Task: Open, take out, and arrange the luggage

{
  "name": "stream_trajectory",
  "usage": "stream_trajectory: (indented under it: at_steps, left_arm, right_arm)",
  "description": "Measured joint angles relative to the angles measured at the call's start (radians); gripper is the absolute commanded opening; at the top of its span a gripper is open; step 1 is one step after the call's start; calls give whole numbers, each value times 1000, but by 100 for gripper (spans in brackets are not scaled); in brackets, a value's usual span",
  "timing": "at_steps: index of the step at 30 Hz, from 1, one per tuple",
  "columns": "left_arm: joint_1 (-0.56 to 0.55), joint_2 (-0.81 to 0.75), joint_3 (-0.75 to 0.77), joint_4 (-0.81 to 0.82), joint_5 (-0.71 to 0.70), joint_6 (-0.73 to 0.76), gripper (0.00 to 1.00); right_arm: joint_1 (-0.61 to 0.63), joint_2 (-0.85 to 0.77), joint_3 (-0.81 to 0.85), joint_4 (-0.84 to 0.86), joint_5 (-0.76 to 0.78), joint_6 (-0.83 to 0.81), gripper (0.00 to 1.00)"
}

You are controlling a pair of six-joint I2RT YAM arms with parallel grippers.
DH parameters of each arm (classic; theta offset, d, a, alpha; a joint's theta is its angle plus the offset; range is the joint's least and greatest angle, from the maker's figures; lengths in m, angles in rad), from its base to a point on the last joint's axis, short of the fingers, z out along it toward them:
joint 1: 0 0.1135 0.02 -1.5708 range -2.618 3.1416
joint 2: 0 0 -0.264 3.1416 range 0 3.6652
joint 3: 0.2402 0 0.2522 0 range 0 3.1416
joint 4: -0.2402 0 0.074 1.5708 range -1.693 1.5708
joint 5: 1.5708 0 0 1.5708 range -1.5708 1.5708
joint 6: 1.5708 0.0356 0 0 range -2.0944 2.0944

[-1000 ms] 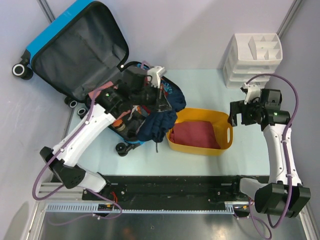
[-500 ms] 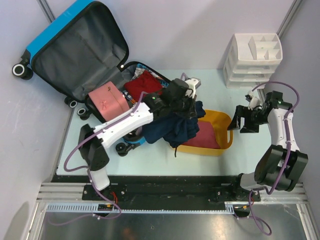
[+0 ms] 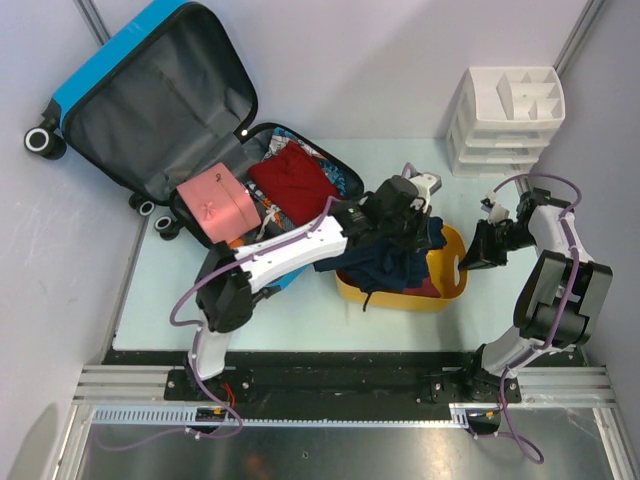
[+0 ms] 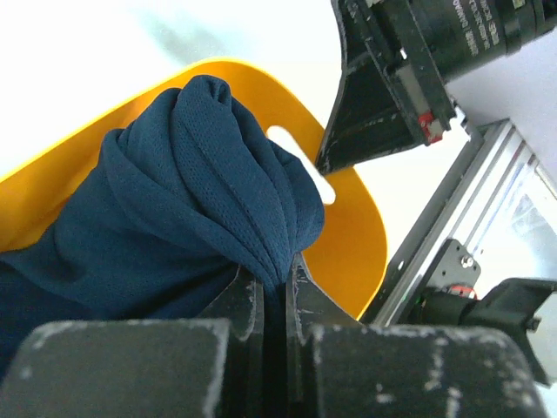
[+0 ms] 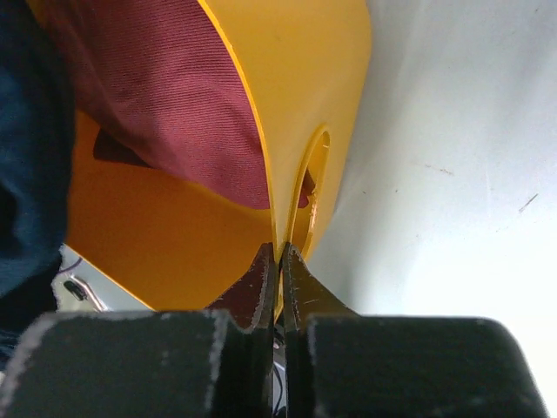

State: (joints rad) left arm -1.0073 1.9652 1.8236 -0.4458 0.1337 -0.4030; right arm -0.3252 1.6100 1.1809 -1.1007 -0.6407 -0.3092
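Observation:
The navy garment's loose end reaches across the tub's rim beside the blue luggage, so part of it would hang outside if I opened now. My left gripper should keep holding the garment while it lowers about 8 cm and moves about 5 cm to the right, and only then let go.
The blue luggage lies open at the back left, its grey-lined lid thrown back. My left gripper is shut on a navy garment, which hangs over the yellow tub. In the left wrist view the navy garment bunches out of the left gripper above the yellow tub. My right gripper is shut on the tub's right wall beside its handle slot. The right wrist view shows the right gripper pinching the yellow wall, with a maroon cloth inside.
A pink pouch and a red cloth lie in the suitcase's lower half. A white drawer organiser stands at the back right. The black base rail runs along the near edge.
My left arm has carried the navy garment rightwards from the suitcase to above the tub. My right gripper moved in to the tub and went from open to shut on its wall.

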Motion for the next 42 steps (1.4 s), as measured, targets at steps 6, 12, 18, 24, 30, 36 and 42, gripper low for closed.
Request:
stream_trajectory:
  at_steps: [6, 12, 18, 24, 30, 36, 42]
  left_arm:
    - [-33, 132, 69, 80, -30, -70, 0]
    - [-49, 244, 78, 169, -26, -76, 8]
    - [-54, 249, 50, 216, -20, -15, 83]
    - [-18, 135, -79, 227, 106, 34, 100]
    - [197, -87, -106, 223, 375, 106, 98]
    - [526, -265, -121, 138, 329, 321, 84]
    - [573, -185, -140, -8, 181, 684, 74]
  right_arm:
    - [0, 0, 0, 5, 0, 3, 0]
    - [0, 0, 0, 5, -5, 20, 0]
    - [-3, 0, 0, 6, -6, 34, 0]
    - [-4, 0, 0, 8, -8, 50, 5]
    - [-5, -9, 0, 16, -15, 53, 42]
    - [-9, -74, 0, 43, -18, 43, 71]
    - [-10, -127, 0, 48, 10, 16, 88]
